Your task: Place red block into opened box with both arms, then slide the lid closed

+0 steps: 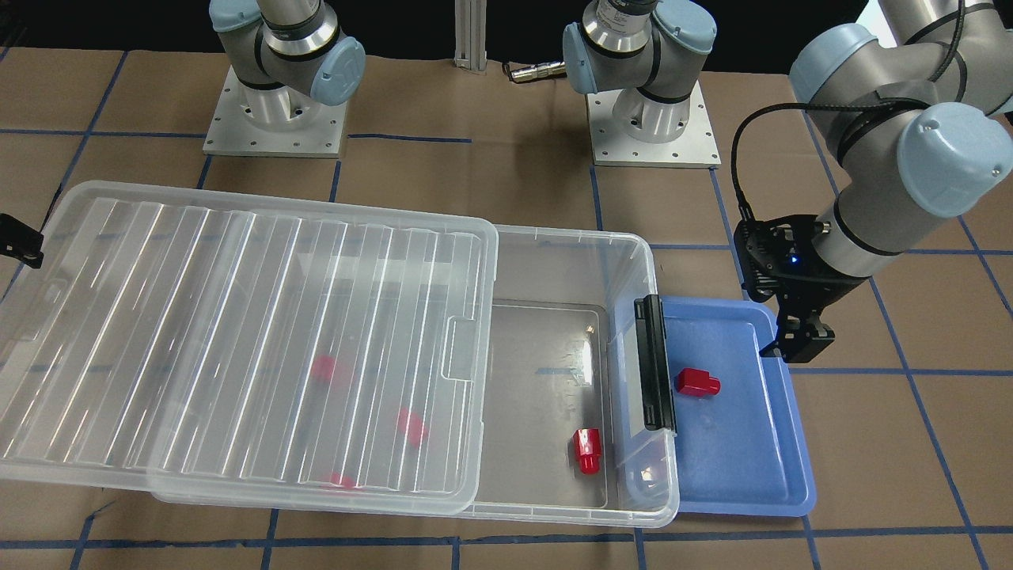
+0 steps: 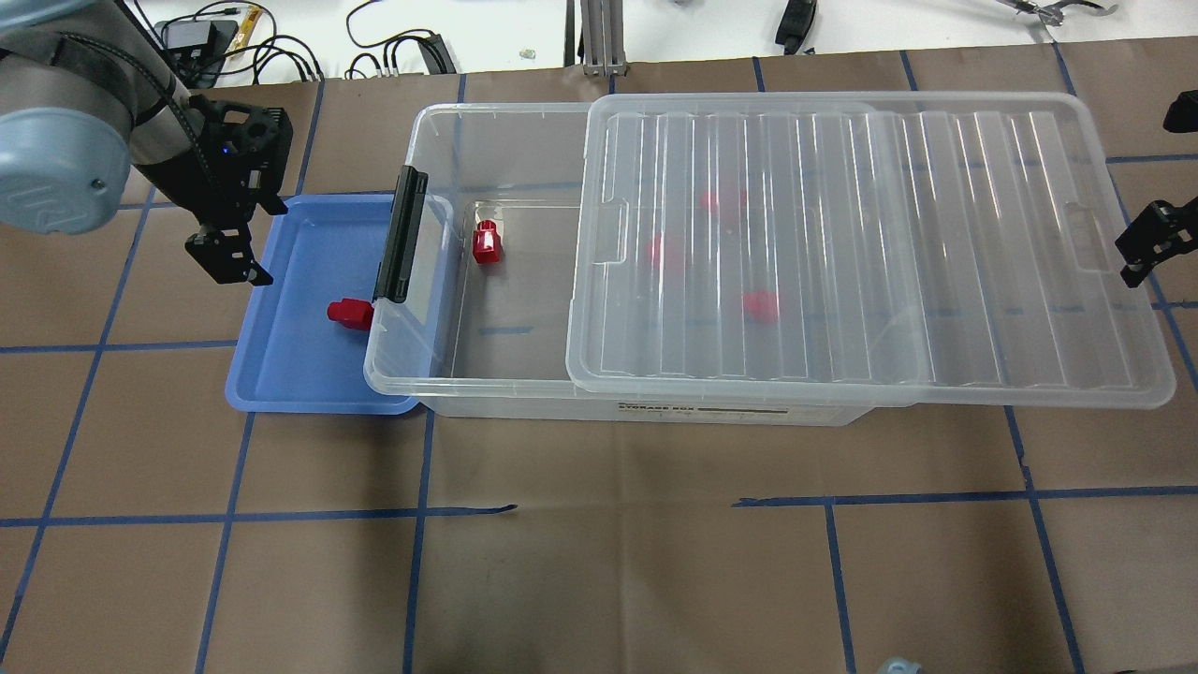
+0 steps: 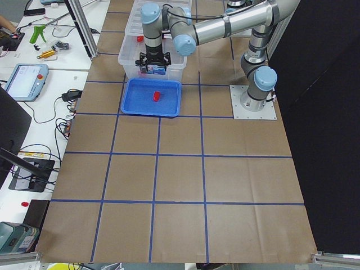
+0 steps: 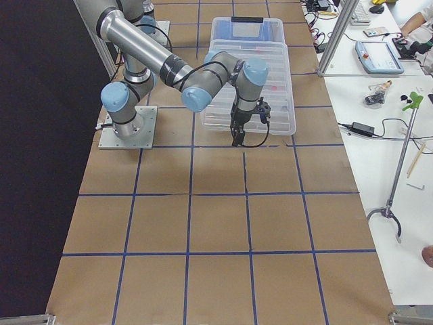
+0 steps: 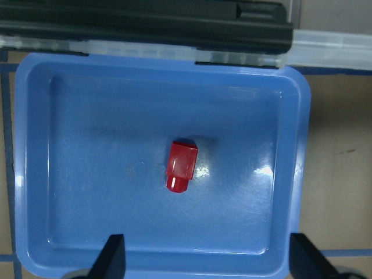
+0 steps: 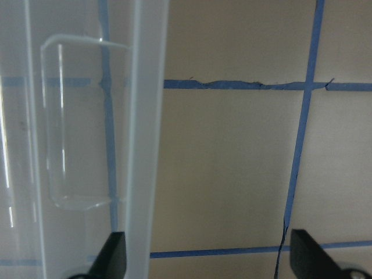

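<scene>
My left gripper grabs the red block in the tray by the flat sides of its square body [image 1: 693, 381] next, since the block ends in a round peg [image 1: 715, 385].
One red block [image 5: 181, 165] lies in the blue tray [image 5: 87, 174], also seen from above [image 2: 351, 314]. My left gripper [image 5: 209, 264] hangs open over the tray's outer edge [image 2: 229, 262], nothing between its fingers. The clear box [image 2: 496, 109] stands beside the tray with its black latch bar [image 2: 401, 234] over the tray's rim. Another red block [image 2: 486, 242] rests in the box's uncovered end. The ribbed lid [image 2: 870, 253] covers the rest and overhangs the far end; three more red blocks show blurred beneath it. My right gripper [image 2: 1144, 248] is open at the lid's overhanging end [image 6: 145, 145].
Brown paper with blue tape lines covers the table [image 2: 599, 562]. The two arm bases [image 1: 273, 119] stand behind the box. Cables and tools lie past the table's far edge [image 2: 393, 47]. A white bench with devices runs along the table's long side, opposite the arm bases.
</scene>
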`<state>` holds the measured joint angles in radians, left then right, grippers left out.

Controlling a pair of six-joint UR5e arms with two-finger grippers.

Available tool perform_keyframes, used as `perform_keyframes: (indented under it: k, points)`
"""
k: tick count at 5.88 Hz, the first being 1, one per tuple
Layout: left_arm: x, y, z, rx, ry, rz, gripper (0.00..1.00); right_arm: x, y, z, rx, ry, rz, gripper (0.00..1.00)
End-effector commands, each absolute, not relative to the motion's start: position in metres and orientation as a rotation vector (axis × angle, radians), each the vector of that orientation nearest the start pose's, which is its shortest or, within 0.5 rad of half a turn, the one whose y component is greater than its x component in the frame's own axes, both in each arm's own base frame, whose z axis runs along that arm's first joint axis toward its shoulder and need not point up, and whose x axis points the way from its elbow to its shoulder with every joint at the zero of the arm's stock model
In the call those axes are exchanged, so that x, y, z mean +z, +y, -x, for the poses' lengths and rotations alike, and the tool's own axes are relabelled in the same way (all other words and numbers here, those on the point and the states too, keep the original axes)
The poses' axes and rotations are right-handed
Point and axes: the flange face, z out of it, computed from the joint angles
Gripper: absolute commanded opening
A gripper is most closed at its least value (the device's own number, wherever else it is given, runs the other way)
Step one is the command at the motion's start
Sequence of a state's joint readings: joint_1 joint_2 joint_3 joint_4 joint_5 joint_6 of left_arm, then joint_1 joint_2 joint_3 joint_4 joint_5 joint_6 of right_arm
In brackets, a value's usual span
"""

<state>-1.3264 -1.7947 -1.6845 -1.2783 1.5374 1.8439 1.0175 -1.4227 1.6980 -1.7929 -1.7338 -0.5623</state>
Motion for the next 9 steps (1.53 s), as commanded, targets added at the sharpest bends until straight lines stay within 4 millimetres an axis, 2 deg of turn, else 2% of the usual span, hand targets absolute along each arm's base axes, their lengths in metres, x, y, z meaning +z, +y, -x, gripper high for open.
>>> perform_keyframes:
  k: [1, 2, 3, 4, 5, 6, 7, 8, 9]
  points:
    - [0.27, -0.586, -0.012, 0.001, -1.978, 2.336, 0.98, 0.441, -0.513, 0.16, 0.128, 3.265, -0.128, 1.0]
    - [0.243, -0.583, -0.012, 0.026, -1.999, 2.368, 0.98, 0.479, -0.511, 0.104, 0.182, 3.195, -0.22, 1.0]
    - [0.217, -0.586, -0.011, 0.038, -2.006, 2.36, 0.98, 0.507, -0.505, 0.038, 0.218, 3.147, -0.226, 1.0]
    - [0.192, -0.59, -0.01, 0.028, -2.003, 2.342, 0.98, 0.516, -0.493, -0.023, 0.255, 3.12, -0.289, 1.0]
    - [0.18, -0.591, -0.003, 0.022, -1.988, 2.341, 0.98, 0.518, -0.485, -0.078, 0.246, 3.121, -0.309, 1.0]
    - [0.178, -0.592, -0.004, 0.026, -1.982, 2.342, 0.78, 0.511, -0.48, -0.113, 0.262, 3.132, -0.327, 1.0]
    - [0.18, -0.593, -0.003, 0.048, -1.981, 2.34, 0.28, 0.501, -0.478, -0.119, 0.289, 3.133, -0.298, 1.0]
    - [0.18, -0.592, -0.004, 0.047, -1.98, 2.339, 0.07, 0.492, -0.476, -0.12, 0.282, 3.133, -0.293, 1.0]
    - [0.185, -0.594, -0.004, 0.056, -1.988, 2.344, 0.02, 0.495, -0.479, -0.119, 0.227, 3.137, -0.294, 1.0]
